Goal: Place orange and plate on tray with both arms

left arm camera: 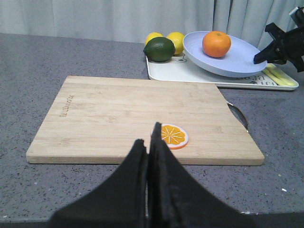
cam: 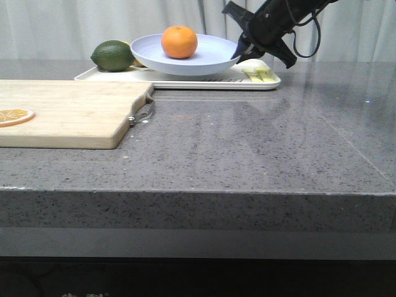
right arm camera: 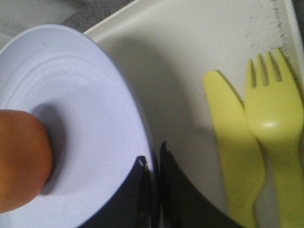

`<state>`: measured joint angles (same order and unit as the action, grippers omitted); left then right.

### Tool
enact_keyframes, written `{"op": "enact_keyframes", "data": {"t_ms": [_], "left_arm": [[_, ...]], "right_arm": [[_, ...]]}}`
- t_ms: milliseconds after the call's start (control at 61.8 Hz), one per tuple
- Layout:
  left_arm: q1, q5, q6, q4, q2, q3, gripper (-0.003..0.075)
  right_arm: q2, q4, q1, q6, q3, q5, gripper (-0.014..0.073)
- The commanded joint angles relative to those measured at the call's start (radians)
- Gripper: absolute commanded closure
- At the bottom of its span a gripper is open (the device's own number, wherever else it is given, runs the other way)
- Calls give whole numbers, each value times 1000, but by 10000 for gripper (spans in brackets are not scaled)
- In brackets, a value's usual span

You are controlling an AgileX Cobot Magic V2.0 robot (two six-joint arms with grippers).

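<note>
The plate's base is over the cream-white tray, so it is time for my right gripper to release the plate.
The orange (cam: 179,41) sits in the lavender-blue plate (cam: 204,62), which is over the cream-white tray (cam: 185,81) at the back of the table. My right gripper (cam: 238,52) is shut on the plate's right rim. In the right wrist view its fingers (right arm camera: 142,190) pinch the rim of the plate (right arm camera: 85,118), with the orange (right arm camera: 19,156) beside them and the tray (right arm camera: 180,71) beneath. I cannot tell if the plate rests on the tray. My left gripper (left arm camera: 149,137) is shut and empty, near the front edge of the cutting board, far from the plate (left arm camera: 237,61).
A dark green fruit (cam: 112,55) and yellow lemons (left arm camera: 166,40) lie at the tray's left end. A yellow plastic knife and fork (right arm camera: 266,123) lie at its right end. A wooden cutting board (cam: 68,111) with a flat orange slice (cam: 13,116) lies front left.
</note>
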<state>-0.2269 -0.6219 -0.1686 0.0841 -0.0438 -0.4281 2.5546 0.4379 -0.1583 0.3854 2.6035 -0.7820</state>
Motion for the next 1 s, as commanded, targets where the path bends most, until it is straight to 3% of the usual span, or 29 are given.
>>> {"op": "enact_keyframes", "data": {"t_ms": [0, 129, 615, 841, 906, 987], "left_arm": [[2, 84, -8, -5, -14, -23, 738], [2, 84, -8, -5, -14, -23, 738], [2, 84, -8, -5, -14, -23, 738], [2, 84, -8, -5, -14, -23, 738], [2, 84, -8, -5, -14, -23, 738], [2, 84, -8, -5, -14, -23, 738]], "right_arm": [[-85, 22, 7, 8, 42, 68, 702], [-85, 22, 7, 8, 42, 50, 667], [-135, 17, 11, 7, 42, -9, 169], [-247, -2, 32, -4, 43, -104, 164], [-284, -2, 35, -38, 43, -150, 212], [-322, -3, 37, -80, 43, -217, 337]]}}
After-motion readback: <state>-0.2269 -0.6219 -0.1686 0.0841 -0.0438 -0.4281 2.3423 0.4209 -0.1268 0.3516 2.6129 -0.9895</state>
